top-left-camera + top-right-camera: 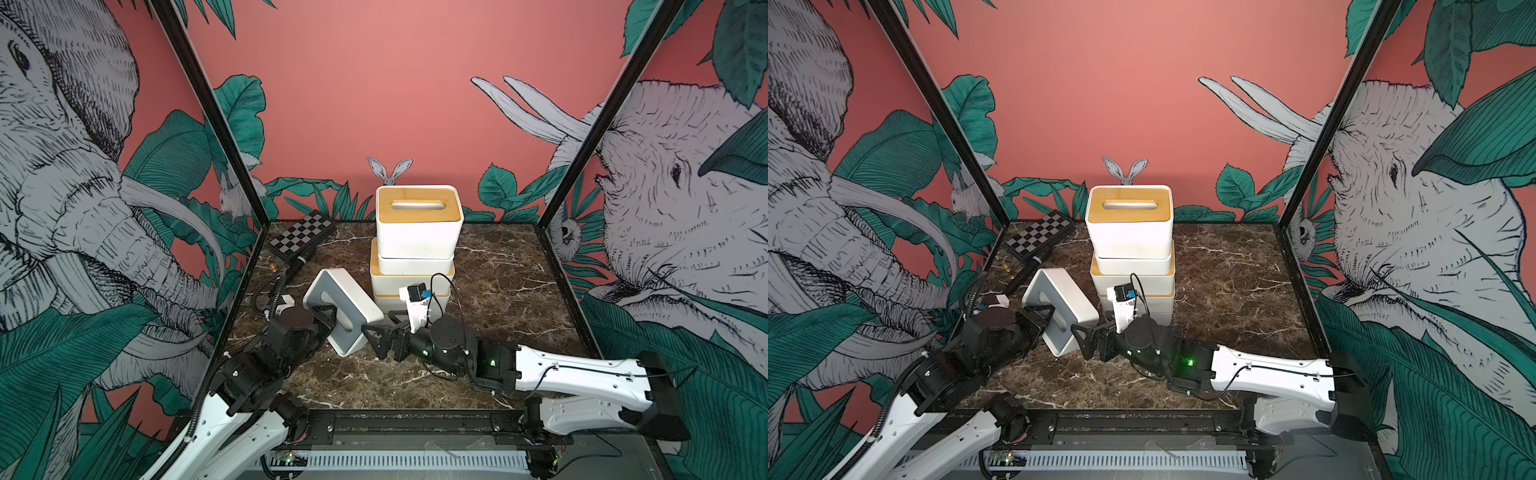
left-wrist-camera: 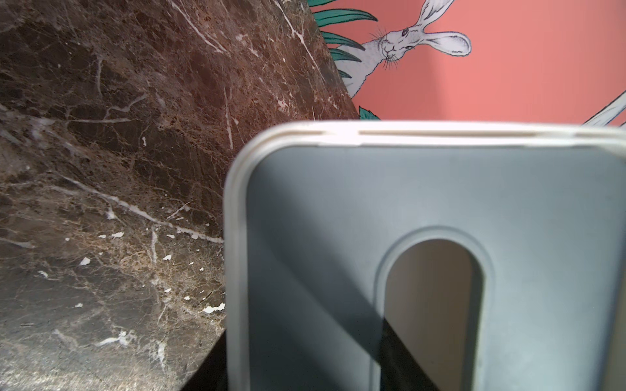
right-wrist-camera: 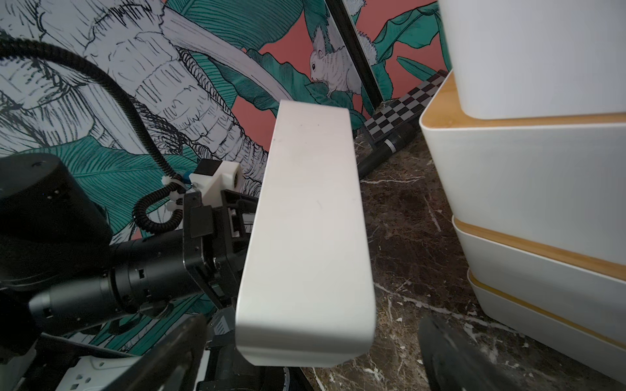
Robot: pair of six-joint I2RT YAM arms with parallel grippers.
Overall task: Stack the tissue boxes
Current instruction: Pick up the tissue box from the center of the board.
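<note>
My right gripper needs to grab the grey-lidded tissue box (image 1: 347,309) by its near end, so its base stays free to stack.
Several white tissue boxes with bamboo lids stand stacked (image 1: 415,266) (image 1: 1131,266) at the back middle of the marble table; the top one (image 1: 419,220) shows its oval slot. A grey-lidded tissue box (image 1: 347,309) (image 1: 1061,301) (image 2: 372,203) (image 3: 308,220) is tipped on its side just left of the stack, lid facing left. My left gripper (image 1: 328,318) (image 1: 1044,313) (image 2: 301,369) is shut on its lid edge, one finger through the slot. My right gripper (image 1: 376,330) (image 1: 1088,330) (image 3: 311,359) is open, its fingers either side of the box's near end without touching it.
A flat black-and-white checkerboard case (image 1: 301,237) (image 1: 1040,237) lies at the back left with a black cylinder (image 1: 297,266) beside it. Black frame posts and printed walls close in the table (image 1: 498,299) on three sides. The stack stands close to the right wrist.
</note>
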